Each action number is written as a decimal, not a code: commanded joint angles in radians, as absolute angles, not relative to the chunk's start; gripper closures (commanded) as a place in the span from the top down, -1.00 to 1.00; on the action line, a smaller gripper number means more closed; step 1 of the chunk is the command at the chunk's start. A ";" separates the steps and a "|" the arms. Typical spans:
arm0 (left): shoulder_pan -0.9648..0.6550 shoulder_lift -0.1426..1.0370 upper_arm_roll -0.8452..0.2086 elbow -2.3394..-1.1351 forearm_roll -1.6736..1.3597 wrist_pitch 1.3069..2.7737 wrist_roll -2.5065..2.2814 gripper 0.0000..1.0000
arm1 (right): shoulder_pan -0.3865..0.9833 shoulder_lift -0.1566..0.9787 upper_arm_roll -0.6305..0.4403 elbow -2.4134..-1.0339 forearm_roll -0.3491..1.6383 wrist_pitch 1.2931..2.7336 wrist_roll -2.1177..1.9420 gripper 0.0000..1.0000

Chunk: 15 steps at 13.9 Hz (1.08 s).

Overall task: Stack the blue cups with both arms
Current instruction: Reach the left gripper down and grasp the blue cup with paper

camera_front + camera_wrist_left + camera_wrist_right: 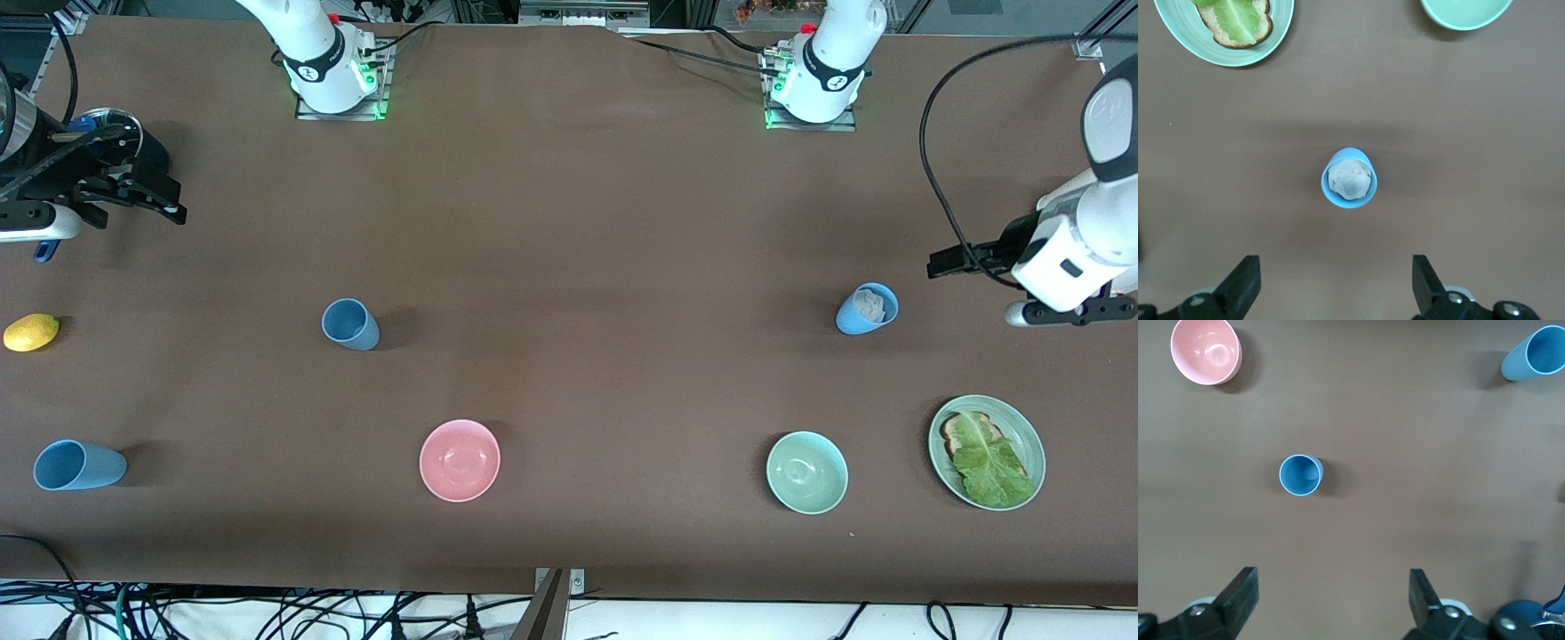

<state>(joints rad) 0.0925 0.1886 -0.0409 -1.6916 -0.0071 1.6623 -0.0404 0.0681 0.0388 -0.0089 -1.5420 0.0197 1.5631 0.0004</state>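
My left gripper should next take hold of the sky-blue cup by its rim [878, 286] [1349, 207], so that the blue cups can be stacked.
A slate-blue cup [350, 324] stands upright and empty toward the right arm's end; it also shows in the right wrist view [1300, 475]. A sky-blue cup [867, 308] stands toward the left arm's end with a pale crumpled lump inside, and shows in the left wrist view [1349, 178]. Another blue cup [78, 465] is nearer the front camera at the right arm's end. My right gripper [164, 203] hangs open and empty over the right arm's end [1333, 603]. My left gripper [942, 263] hangs open and empty beside the sky-blue cup, apart from it [1336, 287].
A pink bowl [460, 460] and a pale green bowl [806, 472] sit near the front edge. A green plate [1024, 423] holds bread and lettuce. A yellow lemon [31, 332] and a navy glass-lidded pot [107, 129] are at the right arm's end.
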 commanded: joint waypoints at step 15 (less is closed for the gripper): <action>0.176 0.396 -0.048 -2.020 0.006 2.135 0.149 -0.49 | 0.074 0.075 -0.003 -1.534 0.025 1.551 -0.005 1.00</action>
